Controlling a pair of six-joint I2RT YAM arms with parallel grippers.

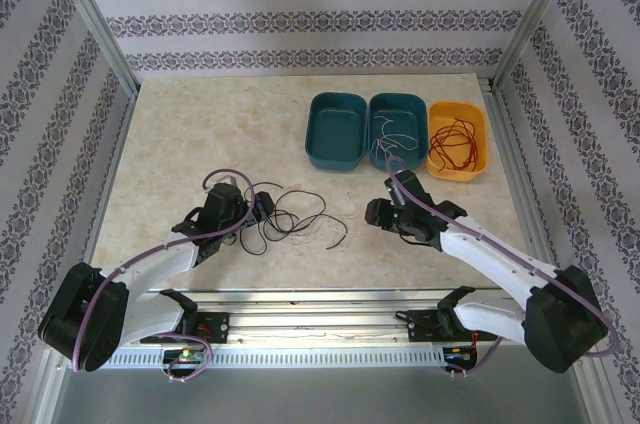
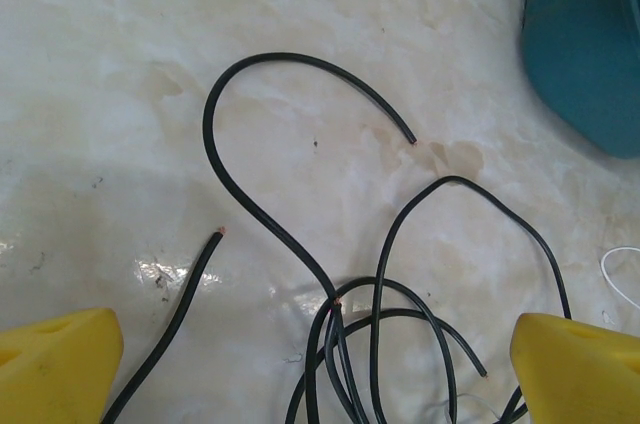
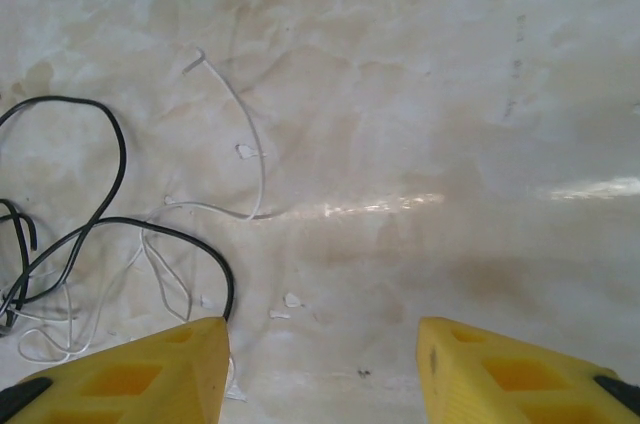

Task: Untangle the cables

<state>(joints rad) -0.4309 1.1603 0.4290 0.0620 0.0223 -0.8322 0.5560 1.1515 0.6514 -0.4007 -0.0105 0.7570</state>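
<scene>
Next, my right gripper grabs the white wire near its bent loose end (image 3: 212,69), leaving the black cables free, to untangle the white wire.
A loose tangle of black cables (image 1: 290,212) lies on the table between my two arms, with thin white wires (image 1: 322,229) mixed in at its right side. My left gripper (image 1: 262,208) stands open at the tangle's left edge. In the left wrist view its yellow fingertips (image 2: 55,364) straddle several crossing black cable loops (image 2: 350,344), gripping none. My right gripper (image 1: 372,212) is open just right of the tangle, over bare table. In the right wrist view a black cable (image 3: 110,224) ends by its left fingertip (image 3: 130,374), beside a white wire (image 3: 250,164).
Three bins stand at the back right. The left teal bin (image 1: 335,132) looks empty, the middle teal bin (image 1: 412,104) holds white wires and the orange bin (image 1: 480,129) holds red wires. Patterned walls and metal rails enclose the table.
</scene>
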